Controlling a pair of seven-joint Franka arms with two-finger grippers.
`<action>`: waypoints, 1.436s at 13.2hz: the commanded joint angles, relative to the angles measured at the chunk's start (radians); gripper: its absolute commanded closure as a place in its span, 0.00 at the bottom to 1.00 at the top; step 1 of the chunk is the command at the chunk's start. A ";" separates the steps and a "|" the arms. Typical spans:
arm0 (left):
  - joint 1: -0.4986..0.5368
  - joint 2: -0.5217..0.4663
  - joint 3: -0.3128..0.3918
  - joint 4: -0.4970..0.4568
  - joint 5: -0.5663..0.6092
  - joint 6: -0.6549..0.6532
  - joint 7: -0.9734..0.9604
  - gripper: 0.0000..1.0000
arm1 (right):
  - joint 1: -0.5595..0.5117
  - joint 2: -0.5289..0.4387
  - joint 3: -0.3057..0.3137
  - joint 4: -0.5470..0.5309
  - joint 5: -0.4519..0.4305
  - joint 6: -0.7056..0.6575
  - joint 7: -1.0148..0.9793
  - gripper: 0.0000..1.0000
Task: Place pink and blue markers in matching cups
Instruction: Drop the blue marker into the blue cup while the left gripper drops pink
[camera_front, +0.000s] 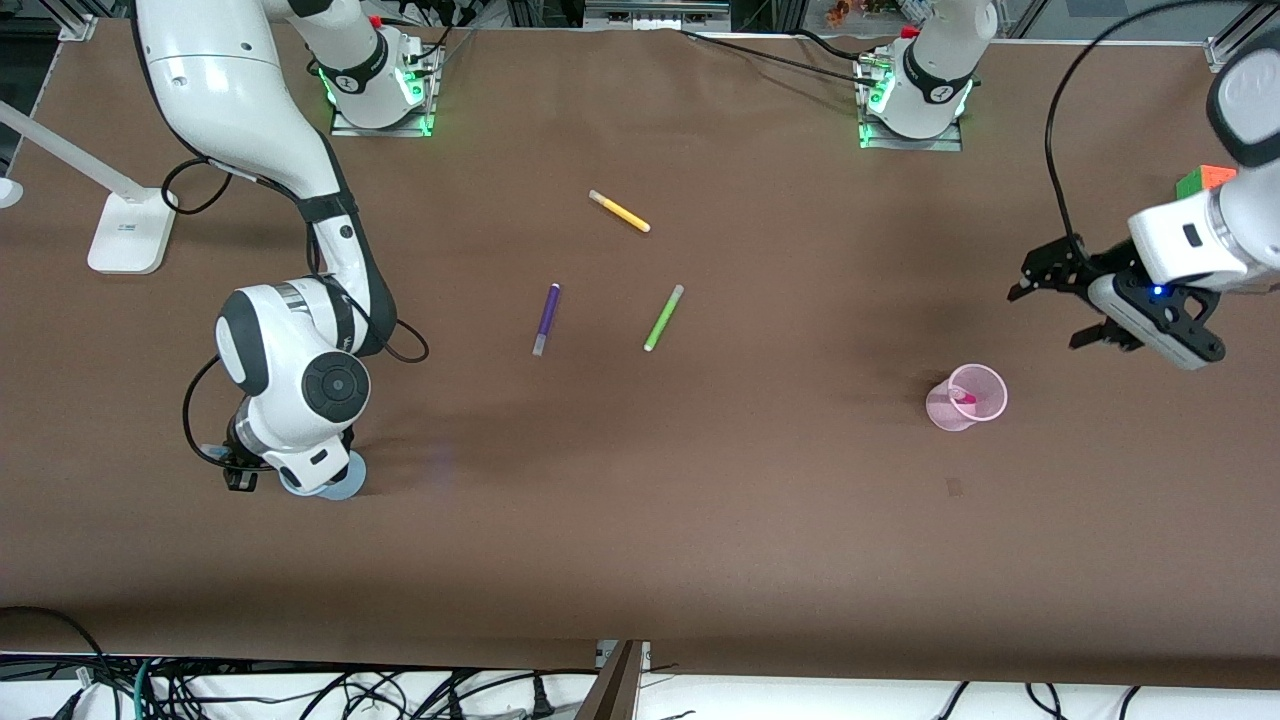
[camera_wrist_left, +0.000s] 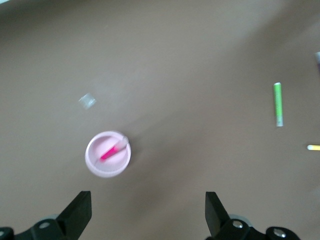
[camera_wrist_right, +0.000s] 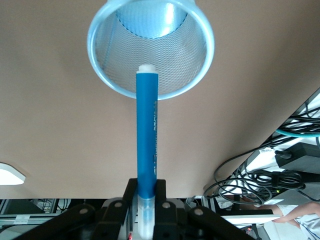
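Note:
The blue marker's end reaches inside the blue cup's rim in the right wrist view, so my right gripper should open.
My right gripper (camera_wrist_right: 146, 189) is shut on the pale end of the blue marker (camera_wrist_right: 147, 125). The marker's other end points into the mouth of the pale blue cup (camera_wrist_right: 150, 45). In the front view the right arm's hand covers most of that cup (camera_front: 342, 487), which stands toward the right arm's end of the table. The pink marker (camera_wrist_left: 111, 151) leans inside the pale pink cup (camera_wrist_left: 107, 155), which also shows in the front view (camera_front: 968, 398). My left gripper (camera_wrist_left: 147, 215) (camera_front: 1065, 308) is open and empty, up in the air beside the pink cup.
A dark purple pen (camera_front: 546, 318), a lime green pen (camera_front: 663, 317) and a yellow pen (camera_front: 619, 211) lie mid-table. A white lamp base (camera_front: 125, 232) stands near the right arm's end. A colour cube (camera_front: 1205, 180) sits near the left arm's end.

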 joint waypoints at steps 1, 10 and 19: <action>0.003 0.021 -0.088 0.151 0.132 -0.161 -0.285 0.00 | 0.000 0.018 -0.005 0.009 -0.022 0.025 -0.004 0.76; -0.049 0.029 -0.091 0.204 0.169 -0.315 -0.522 0.00 | 0.002 0.001 -0.010 0.080 0.066 0.057 -0.002 0.00; -0.270 0.006 0.086 0.198 0.191 -0.322 -0.522 0.00 | -0.017 -0.137 -0.111 0.117 0.689 -0.073 0.449 0.00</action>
